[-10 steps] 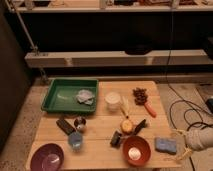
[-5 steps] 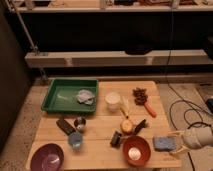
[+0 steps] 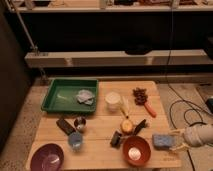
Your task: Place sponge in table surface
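Note:
My gripper grabs the blue sponge by its short end opposite the red bowl next, to place it on the tabletop surface.
The blue sponge lies flat on the wooden table near its right front corner, just right of the red bowl. My gripper comes in from the right at table height. Its two pale fingers are closed on the sponge's right end, gripping it. The white arm extends off past the table's right edge.
A green tray holding a grey-blue cloth sits at the back left. A white cup, a dark cluster, an orange stick, a yellow fruit, a purple bowl, a blue cup and a can crowd the table. Cables lie on the floor at the right.
The sponge and gripper have shifted slightly left, further onto the table. The other objects have not moved.

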Controlling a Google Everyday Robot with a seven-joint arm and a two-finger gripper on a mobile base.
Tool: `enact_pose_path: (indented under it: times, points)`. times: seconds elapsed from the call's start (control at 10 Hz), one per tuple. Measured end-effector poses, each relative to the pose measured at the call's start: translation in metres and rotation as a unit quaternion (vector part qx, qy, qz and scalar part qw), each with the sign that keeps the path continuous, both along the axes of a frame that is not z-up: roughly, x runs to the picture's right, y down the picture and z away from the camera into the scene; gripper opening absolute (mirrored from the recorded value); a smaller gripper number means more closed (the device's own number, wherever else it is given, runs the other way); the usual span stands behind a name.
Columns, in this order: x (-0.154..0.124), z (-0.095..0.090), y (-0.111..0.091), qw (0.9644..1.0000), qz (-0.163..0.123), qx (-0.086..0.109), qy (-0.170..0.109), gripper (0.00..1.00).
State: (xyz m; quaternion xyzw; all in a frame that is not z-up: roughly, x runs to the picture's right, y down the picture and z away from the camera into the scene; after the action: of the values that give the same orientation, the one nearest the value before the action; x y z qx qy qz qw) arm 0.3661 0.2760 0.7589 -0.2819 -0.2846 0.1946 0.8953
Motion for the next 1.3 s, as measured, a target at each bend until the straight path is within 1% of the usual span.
enact_pose_path:
  times: [0.2, 0.3, 0.4, 0.5, 0.6, 0.7, 0.9, 1.0, 1.1, 1.3]
  points:
    - [-0.008, -0.023, -0.036, 0.9998, 0.013, 0.015, -0.009, 0.00]
    - [-0.012, -0.038, -0.058, 0.9994, 0.018, 0.026, -0.014, 0.00]
    - [-0.013, -0.050, -0.075, 0.9990, 0.022, 0.035, -0.016, 0.00]
    - [-0.017, -0.066, -0.101, 0.9983, 0.023, 0.050, -0.019, 0.00]
    - [-0.023, -0.079, -0.124, 0.9974, 0.021, 0.065, -0.023, 0.00]
    - [-0.028, -0.088, -0.141, 0.9966, 0.018, 0.075, -0.026, 0.00]
    - [-0.044, -0.123, -0.198, 0.9926, 0.010, 0.115, -0.038, 0.00]
    - [-0.048, -0.130, -0.210, 0.9920, 0.010, 0.119, -0.041, 0.00]
    - [-0.048, -0.132, -0.216, 0.9916, 0.011, 0.122, -0.041, 0.00]
    - [-0.047, -0.125, -0.217, 0.9907, 0.013, 0.131, -0.036, 0.00]
